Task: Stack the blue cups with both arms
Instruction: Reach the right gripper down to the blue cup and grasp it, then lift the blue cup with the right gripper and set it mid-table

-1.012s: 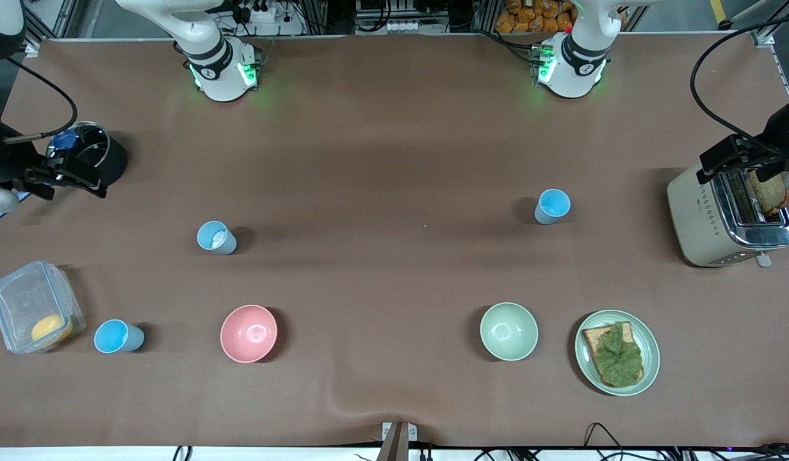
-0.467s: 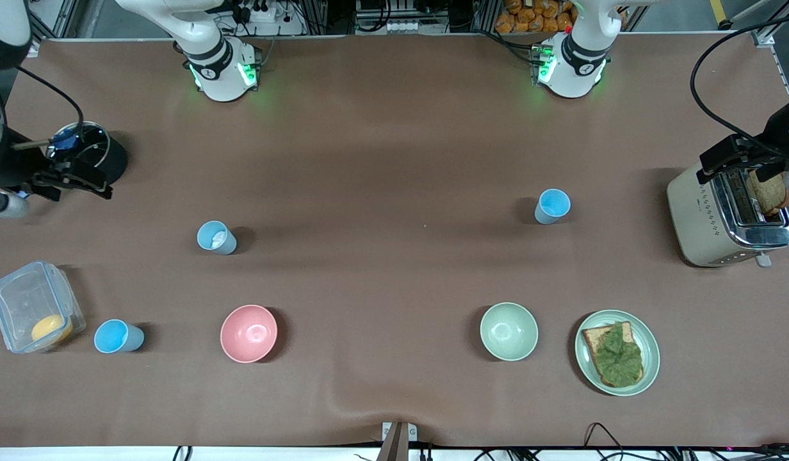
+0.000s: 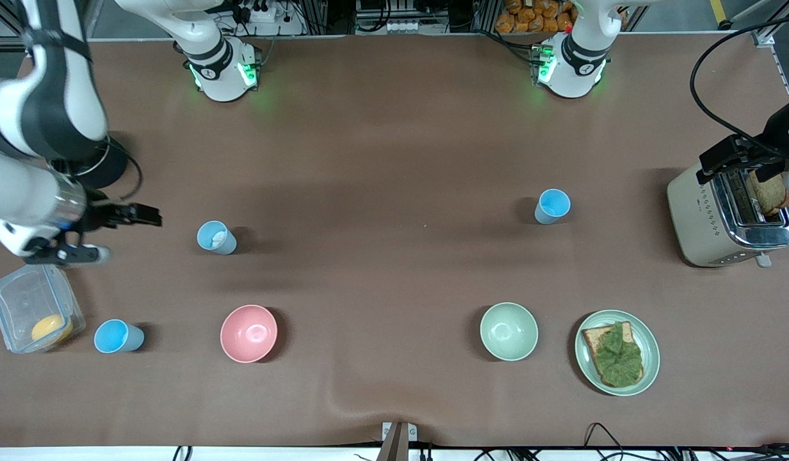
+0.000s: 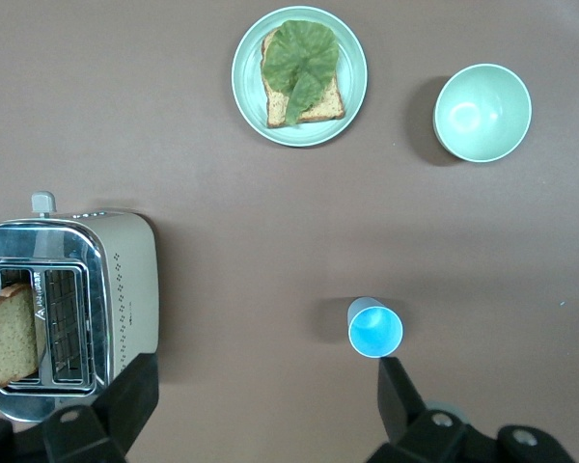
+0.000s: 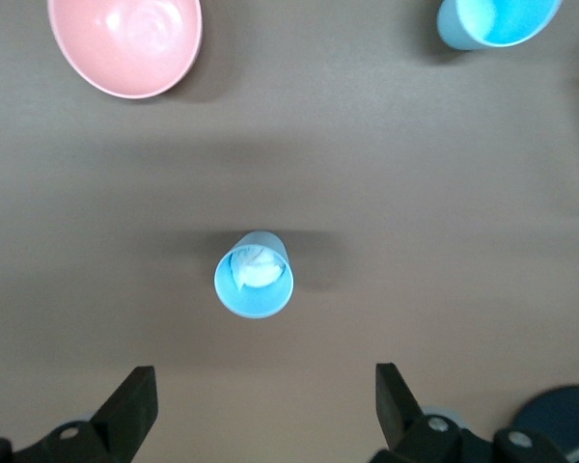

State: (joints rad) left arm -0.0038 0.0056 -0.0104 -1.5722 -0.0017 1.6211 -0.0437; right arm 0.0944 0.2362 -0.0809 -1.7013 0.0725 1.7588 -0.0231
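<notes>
My right gripper grabs the cup with the white patch inside by its rim (image 3: 211, 222) (image 5: 254, 316) next, to stack the blue cups.
Three light-blue cups stand upright on the brown table. One with a white patch inside (image 3: 216, 237) is toward the right arm's end and also shows in the right wrist view (image 5: 255, 276). A second cup (image 3: 118, 337) stands nearer the front camera, beside a clear box. A third cup (image 3: 552, 206) is toward the left arm's end and shows in the left wrist view (image 4: 374, 329). My right gripper (image 3: 118, 235) is open and empty in the air beside the white-patch cup (image 5: 262, 386). My left gripper (image 3: 743, 163) (image 4: 267, 386) is open and empty, high over the toaster.
A pink bowl (image 3: 248, 333) and a pale green bowl (image 3: 508, 331) sit nearer the front camera. A plate with toast and lettuce (image 3: 650, 358) is beside the green bowl. A toaster (image 3: 702, 218) holds a bread slice. A clear box (image 3: 23, 301) and a black round container (image 3: 113, 163) are at the right arm's end.
My right arm has swung from over the black container toward the cup with the white patch, and its gripper now points at it. My left arm has not moved.
</notes>
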